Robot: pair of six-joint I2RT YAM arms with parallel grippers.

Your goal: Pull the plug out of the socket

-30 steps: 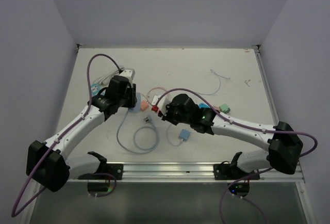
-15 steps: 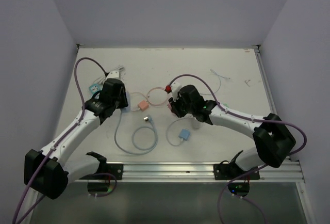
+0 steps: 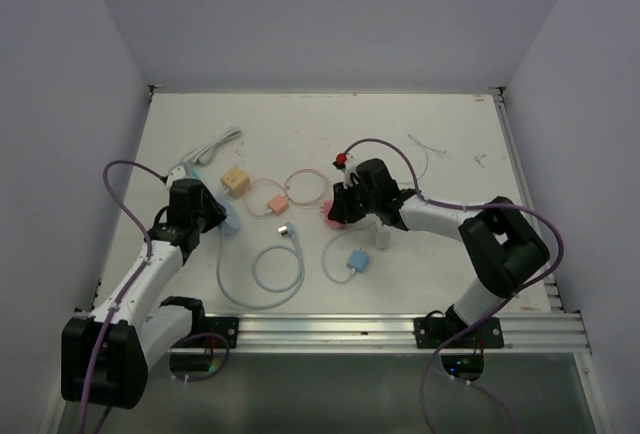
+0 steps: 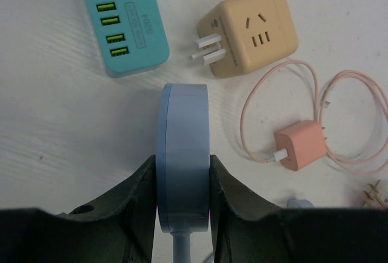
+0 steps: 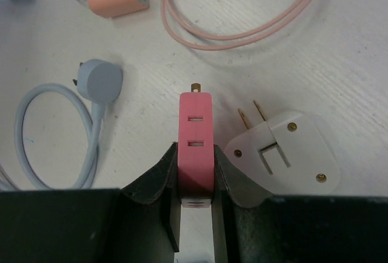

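If I opened now, the round blue power strip would end close to the teal USB strip's end, so my left gripper should keep holding it and move about 6 cm to the right and about 5 cm outward first, then let go.
My left gripper is shut on a light blue disc-shaped connector, held edge-on with its blue cable running back between the fingers. In the top view this gripper is at the left of the table. My right gripper is shut on a pink adapter that has two slots and a brass prong at its far end. In the top view it is mid-table. The blue connector and the pink adapter are apart, with nothing joining them.
A teal USB strip, a tan cube adapter and a salmon charger with a looped cable lie ahead of my left gripper. A white two-prong plug lies on the table below and beside my right gripper. A grey-blue plug and a small blue charger lie nearby.
The two grippers have drawn apart. My left gripper has moved left and toward the near edge with the blue connector. My right arm has folded back; its gripper stays near mid-table.
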